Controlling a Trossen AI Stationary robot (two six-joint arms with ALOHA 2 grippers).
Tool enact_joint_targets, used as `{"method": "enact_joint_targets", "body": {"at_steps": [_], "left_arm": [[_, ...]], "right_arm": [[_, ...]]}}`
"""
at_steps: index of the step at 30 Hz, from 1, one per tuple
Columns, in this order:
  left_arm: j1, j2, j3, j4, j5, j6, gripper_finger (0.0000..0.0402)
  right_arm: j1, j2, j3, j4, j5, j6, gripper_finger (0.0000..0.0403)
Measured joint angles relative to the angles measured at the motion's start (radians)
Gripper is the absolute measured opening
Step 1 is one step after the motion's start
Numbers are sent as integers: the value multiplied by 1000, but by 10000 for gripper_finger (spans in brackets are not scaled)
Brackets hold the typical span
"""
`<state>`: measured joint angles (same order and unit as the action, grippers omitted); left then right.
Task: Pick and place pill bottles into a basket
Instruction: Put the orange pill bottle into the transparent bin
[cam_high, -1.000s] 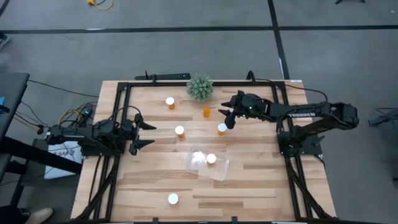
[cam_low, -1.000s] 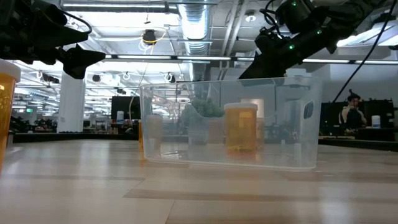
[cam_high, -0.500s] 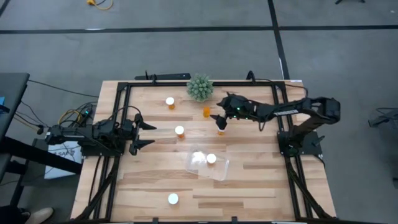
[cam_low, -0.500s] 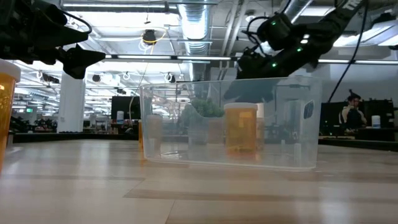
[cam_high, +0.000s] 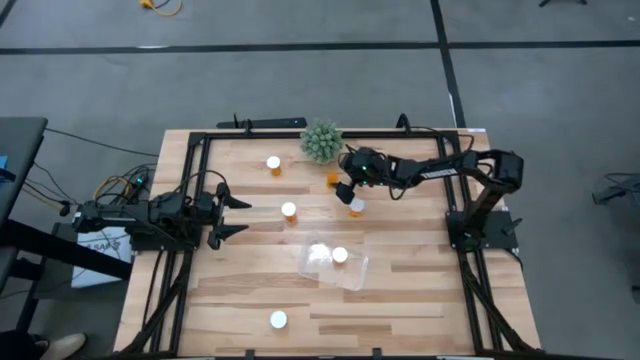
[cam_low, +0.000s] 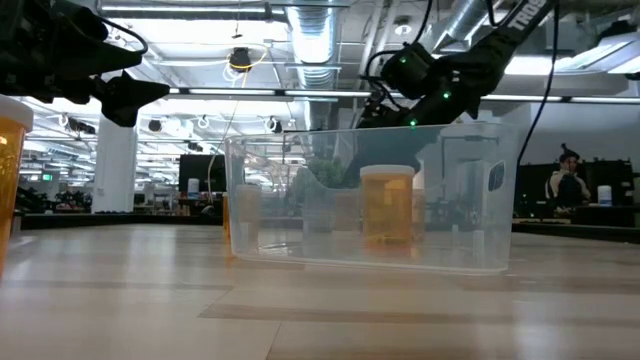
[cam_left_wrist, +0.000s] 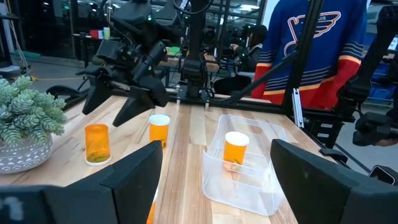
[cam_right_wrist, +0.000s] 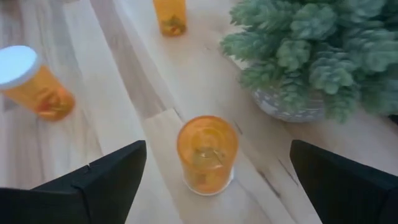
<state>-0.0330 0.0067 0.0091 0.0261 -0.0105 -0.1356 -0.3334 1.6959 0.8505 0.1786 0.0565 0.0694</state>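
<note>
The right gripper will next pick up the upside-down orange pill bottle by its body (cam_high: 331, 179), so that it can put the bottle in the basket (cam_high: 333, 264).
My right gripper (cam_high: 343, 187) hangs open over the table's far middle, its fingers on either side of an upside-down orange pill bottle (cam_right_wrist: 206, 152) without touching it. A white-capped pill bottle (cam_high: 357, 207) stands just beside it. The clear basket (cam_high: 333, 264) sits near the table's middle with one capped bottle (cam_high: 340, 255) upright inside. More capped bottles stand at the far left (cam_high: 273, 164), centre left (cam_high: 289, 211) and near edge (cam_high: 278, 320). My left gripper (cam_high: 226, 210) waits open at the table's left side.
A spiky green plant (cam_high: 321, 141) in a pot stands at the far edge, close behind the upside-down bottle. A black metal frame (cam_high: 200, 136) runs around the table. Bare wood lies to the right of the basket and along the near edge.
My right gripper has moved toward the table's left, from beside the capped bottle to the upside-down one near the plant, and its fingers have opened. No bottle has moved.
</note>
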Motion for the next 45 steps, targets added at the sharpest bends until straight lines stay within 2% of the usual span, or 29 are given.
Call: {"method": "enact_joint_targets", "body": {"at_steps": [3,22,28,40,45], "left_arm": [[0,0,0,0,0,-2,290],[0,0,0,0,0,-2,290],[0,0,0,0,0,-2,290],[0,0,0,0,0,0,290],[0,0,0,0,0,0,290]], "right_arm": [[-8,22,14,1,-41,1,396],[-30,29,25,-23,-82,-17,393],[-29,29,25,-25,-82,-17,393],[-36,112,81,-18,-58,-19,392],[-54,112,91,-22,-59,-34,371]]}}
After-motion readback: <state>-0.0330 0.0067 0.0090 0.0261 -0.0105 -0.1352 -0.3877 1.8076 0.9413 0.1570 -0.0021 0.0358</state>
